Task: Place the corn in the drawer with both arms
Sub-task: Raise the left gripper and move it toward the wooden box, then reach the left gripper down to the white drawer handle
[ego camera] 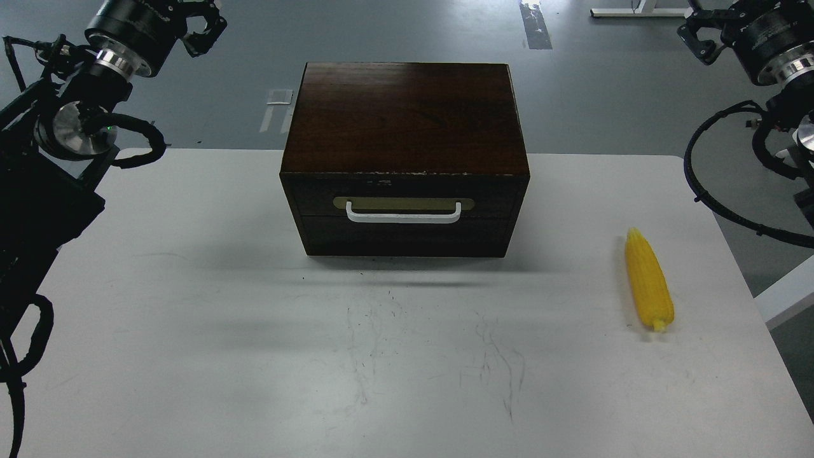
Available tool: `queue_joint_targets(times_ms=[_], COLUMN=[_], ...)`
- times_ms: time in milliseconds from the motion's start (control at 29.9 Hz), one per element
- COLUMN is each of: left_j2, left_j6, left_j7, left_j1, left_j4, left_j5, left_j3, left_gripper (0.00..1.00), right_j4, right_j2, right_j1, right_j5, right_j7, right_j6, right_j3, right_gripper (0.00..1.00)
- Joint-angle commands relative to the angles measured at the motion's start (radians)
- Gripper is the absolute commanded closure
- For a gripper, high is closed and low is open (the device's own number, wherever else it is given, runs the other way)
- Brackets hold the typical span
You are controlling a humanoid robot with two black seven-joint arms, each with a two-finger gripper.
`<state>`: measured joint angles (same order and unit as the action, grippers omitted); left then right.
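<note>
My left gripper grabs the drawer by its white bar handle (pixel 404 215) next, as the handle stands out while the drawer front is shut and flush in its box (pixel 407 114).
The yellow corn (pixel 648 282) lies flat on the white table (pixel 191 305) at the right, tapered tip pointing away from me and stubby stem toward me. The drawer (pixel 404 222) in the front of the dark brown wooden box (pixel 407 114) is pushed in, its white bar handle (pixel 404 215) facing me. My left gripper (pixel 205 30) hangs high at the top left, open and empty, far from the box. At the top right edge my right gripper (pixel 699 32) is raised as well, open and empty, well above and behind the corn.
The box stands at the table's back middle. The table's right edge (pixel 757 299) runs close past the corn. Grey floor lies beyond the table, with a white frame base (pixel 636 9) at the top. Black cables (pixel 718 197) loop from the right arm over the table's right corner.
</note>
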<state>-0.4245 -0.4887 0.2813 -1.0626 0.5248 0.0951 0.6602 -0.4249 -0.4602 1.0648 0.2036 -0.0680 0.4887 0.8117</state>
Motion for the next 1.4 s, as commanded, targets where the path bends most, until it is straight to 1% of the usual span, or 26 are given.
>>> queue_joint_targets(times_ms=[0,67,234,334,367,434,468,568,668,702,735,768,835,869,935,969,1036,1203,1236,1303,1370], left_j2=[-0.002,0.003,-0.017,-0.054,-0.083,-0.118,-0.131,-0.137,-0.203,-0.233,-0.255,-0.255,-0.284,-0.289,-0.289,-0.289,-0.28,-0.263,-0.248,-0.176,-0.133], left_j6=[0.0,0.0,0.0,0.0,0.0,0.0,0.0,0.0,0.0,0.0,0.0,0.0,0.0,0.0,0.0,0.0,0.0,0.0,0.0,0.0,0.0], left_j7=[0.007,-0.002,-0.007,-0.017,-0.034,-0.054,-0.057,-0.057,-0.054,-0.054,-0.054,-0.054,-0.053,-0.053,-0.054,-0.054,-0.054,-0.053,-0.053,-0.053,-0.05], left_j1=[0.007,0.009,0.009,0.009,0.007,0.0,-0.003,-0.014,-0.06,-0.071,-0.076,-0.076,-0.103,-0.111,-0.157,-0.157,-0.207,-0.29,-0.306,-0.364,-0.405], left_j4=[-0.002,0.0,0.011,0.033,0.062,0.095,0.109,0.135,0.225,0.275,0.337,0.337,0.463,0.492,0.592,0.592,0.662,0.747,0.751,0.756,0.756], left_j5=[-0.005,-0.014,-0.017,-0.021,-0.023,-0.026,-0.037,-0.078,-0.199,-0.269,-0.347,-0.348,-0.524,-0.569,-0.746,-0.747,-0.901,-1.132,-1.164,-1.291,-1.389], left_j3=[-0.014,-0.019,-0.024,-0.066,-0.109,-0.161,-0.18,-0.179,-0.182,-0.182,-0.18,-0.18,-0.179,-0.179,-0.182,-0.182,-0.185,-0.215,-0.224,-0.292,-0.353], left_gripper=[0.01,0.01,0.01,0.01,0.02,0.02,0.02,0.02,0.05,0.07,0.08,0.08,0.1,0.1,0.1,0.1,0.1,0.1,0.1,0.1,0.1], right_j4=[0.006,0.014,0.017,0.017,0.017,0.017,0.017,0.017,0.015,0.015,0.015,0.015,0.017,0.015,0.015,0.015,0.012,0.012,0.012,0.011,0.011], right_j2=[0.003,0.011,0.014,0.012,0.011,0.008,0.006,0.005,0.002,0.0,0.0,0.0,-0.002,-0.002,-0.002,-0.002,0.003,0.002,0.002,-0.002,-0.002], right_j1=[0.003,0.003,0.003,0.003,0.003,0.001,0.001,-0.002,-0.003,-0.003,-0.005,-0.005,-0.006,-0.006,-0.008,-0.008,-0.011,-0.011,-0.011,-0.012,-0.013], right_j5=[-0.001,-0.001,-0.001,-0.001,-0.001,-0.001,-0.001,-0.001,-0.003,-0.003,-0.003,-0.003,-0.003,-0.003,-0.003,-0.003,-0.003,-0.003,-0.003,-0.003,-0.003], right_j7=[0.0,0.0,-0.001,0.0,-0.001,0.0,-0.001,0.0,-0.001,0.0,0.0,0.0,0.0,0.0,0.0,0.0,0.002,0.002,0.002,0.002,0.002], right_j6=[0.0,0.0,0.0,0.0,0.0,0.0,0.0,0.0,0.0,0.0,0.0,0.0,0.0,0.0,0.0,0.0,0.0,0.0,0.0,0.0,0.0], right_j3=[0.0,0.0,0.0,0.0,0.0,0.0,0.0,0.0,-0.002,-0.002,-0.002,-0.002,-0.002,-0.002,-0.002,-0.002,-0.002,-0.002,-0.002,0.0,-0.002], right_gripper=[0.0,0.0,0.0,0.0,0.0,0.0,0.0,0.0,0.0,0.0,0.0,0.0,0.0,0.0,0.0,0.0,0.0,0.0,0.0,0.0,0.0])
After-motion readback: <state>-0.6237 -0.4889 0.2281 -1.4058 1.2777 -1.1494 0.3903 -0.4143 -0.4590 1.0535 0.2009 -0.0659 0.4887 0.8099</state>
